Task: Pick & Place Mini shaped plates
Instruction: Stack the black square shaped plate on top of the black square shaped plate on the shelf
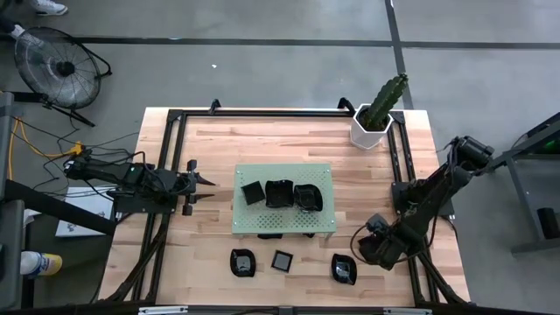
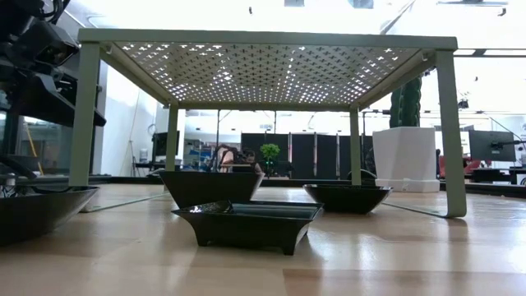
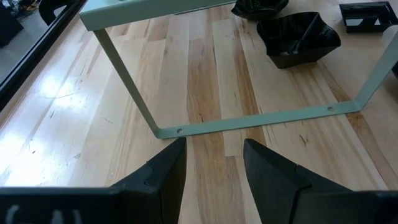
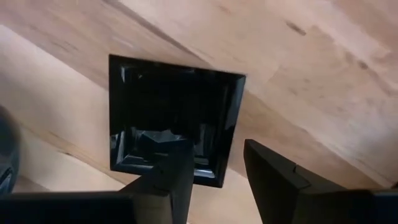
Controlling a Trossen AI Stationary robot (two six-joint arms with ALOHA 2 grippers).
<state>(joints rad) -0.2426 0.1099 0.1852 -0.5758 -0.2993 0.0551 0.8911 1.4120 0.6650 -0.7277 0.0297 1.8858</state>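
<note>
The square plate lies flat and is wider than the right gripper's open fingers, so the right gripper next needs to pinch it by its raised rim.
Three mini shaped plates [image 1: 279, 194] sit on top of the green perforated board [image 1: 284, 220]. More black plates lie on the table in front of it [image 1: 242, 262] [image 1: 283, 260], and some lie under it [image 2: 234, 222]. My right gripper [image 4: 214, 152] hangs open over a square plate [image 4: 168, 118] at the near right [image 1: 344, 269]. One finger is above the plate's hollow and the other is outside its rim. My left gripper [image 3: 214, 146] waits open at the table's left [image 1: 210, 189], facing the board's leg frame [image 3: 249, 121]. My right gripper points down at the square plate's rim [image 4: 211, 177], with one finger [image 4: 177, 165] over the hollow and the other beyond the rim. Whether either finger touches the plate, I cannot tell. The plate lies flat on the table.
A white hexagonal pot [image 1: 372, 129] with a cactus stands at the far right corner. Black rails [image 1: 166, 175] frame the tabletop's left, far and right sides. Bare wood lies left of the board [image 1: 210, 149] and behind it.
</note>
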